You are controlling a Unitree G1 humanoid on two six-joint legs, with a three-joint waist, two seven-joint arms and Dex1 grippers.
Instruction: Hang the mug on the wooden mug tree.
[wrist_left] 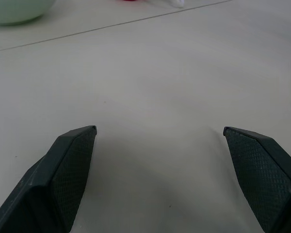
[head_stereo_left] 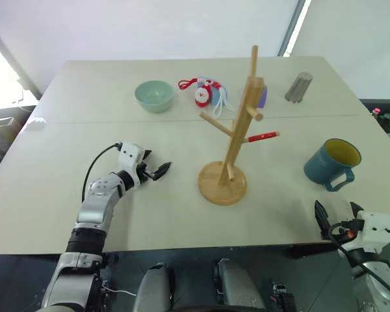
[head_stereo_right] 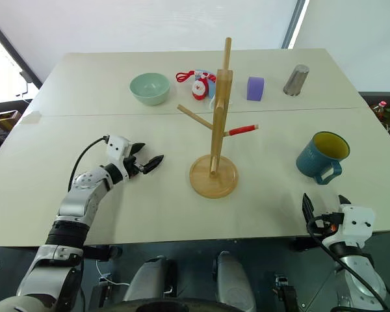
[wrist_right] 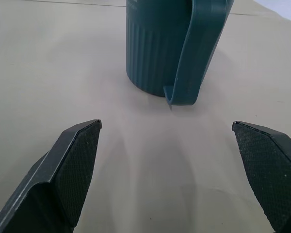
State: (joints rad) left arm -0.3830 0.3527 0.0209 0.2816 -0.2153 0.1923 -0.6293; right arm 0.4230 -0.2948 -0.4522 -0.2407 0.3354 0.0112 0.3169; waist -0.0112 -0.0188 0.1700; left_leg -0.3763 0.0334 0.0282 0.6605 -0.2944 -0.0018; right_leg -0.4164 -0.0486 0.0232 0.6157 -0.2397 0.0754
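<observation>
My right gripper grabs the teal mug by its loop handle (head_stereo_left: 340, 179) next, to hang the mug on the wooden mug tree (head_stereo_left: 237, 130).
The dark teal mug (head_stereo_left: 331, 162) with a yellow inside stands upright on the table at the right, its loop handle (wrist_right: 199, 53) turned toward the near edge. My right gripper (head_stereo_left: 338, 213) hovers open just short of it at the table's front edge, and the mug (wrist_right: 155, 43) is beyond its fingertips, untouched. At the table's middle stands the wooden mug tree (head_stereo_left: 237, 130), with a round base and a red peg (head_stereo_left: 263, 136). My left gripper (head_stereo_left: 156, 164) is open to the left of the tree's base, low over the table, holding nothing.
Along the far side of the table (head_stereo_left: 84, 195) are a pale green bowl (head_stereo_left: 154, 95), a red and white toy (head_stereo_left: 201, 91), a purple block (head_stereo_right: 255, 88) and a grey metal cylinder (head_stereo_left: 299, 86).
</observation>
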